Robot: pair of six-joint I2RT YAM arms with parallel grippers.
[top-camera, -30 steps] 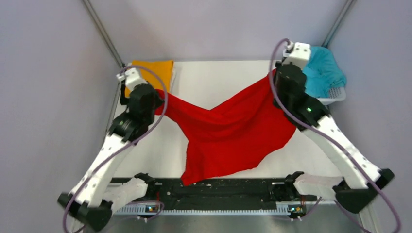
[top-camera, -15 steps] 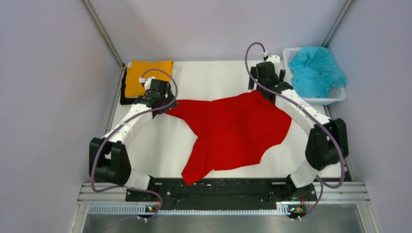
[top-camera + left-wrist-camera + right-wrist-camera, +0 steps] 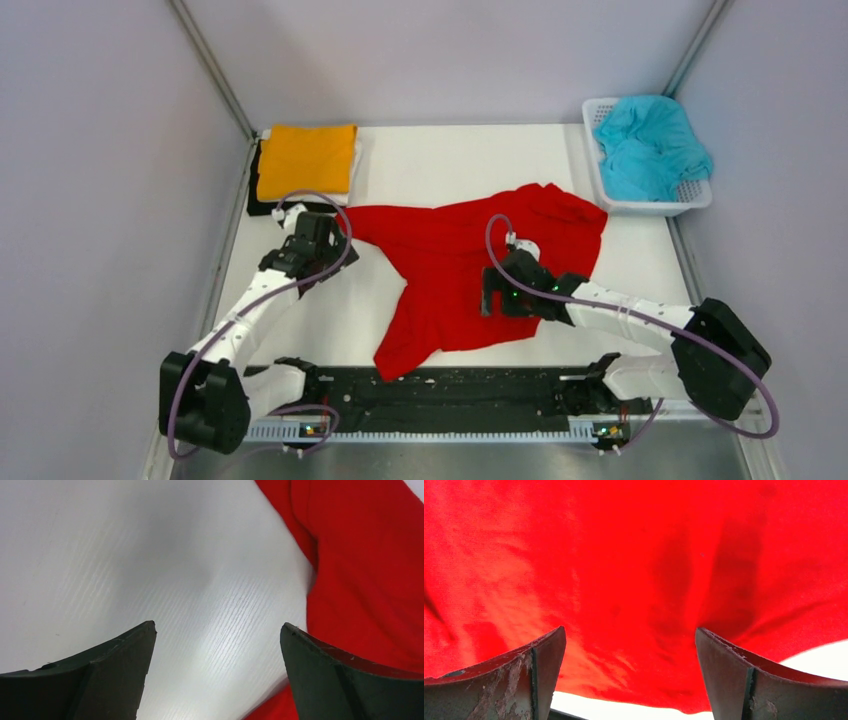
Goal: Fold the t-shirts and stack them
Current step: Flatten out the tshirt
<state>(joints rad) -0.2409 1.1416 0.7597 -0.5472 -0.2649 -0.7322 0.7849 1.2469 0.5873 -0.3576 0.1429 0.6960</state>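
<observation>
To spread the red t-shirt (image 3: 450,262) for folding, my right gripper should next grab its cloth (image 3: 492,335) beside its near edge, away from the sleeve at my left gripper.
A bright red t-shirt (image 3: 450,262) lies spread and rumpled across the middle of the white table (image 3: 450,160). My left gripper (image 3: 333,240) is open at the shirt's left sleeve; in its wrist view the gripper (image 3: 217,627) frames bare table, with red cloth (image 3: 365,565) to the right. My right gripper (image 3: 492,297) hovers open over the shirt's lower right part, and in its wrist view the gripper (image 3: 630,630) has the red cloth's edge and some white table below it. At the back left a folded orange t-shirt (image 3: 305,160) tops a stack, with a black one (image 3: 262,207) beneath.
A white perforated basket (image 3: 690,197) at the back right holds a crumpled teal t-shirt (image 3: 650,145). A black rail (image 3: 460,392) runs along the near edge between the arm bases. Grey walls close in on the left, right and back.
Both grippers opened and let go of the red t-shirt, which dropped from hanging between them to lying on the table. Both arms pulled back toward the near side and lowered.
</observation>
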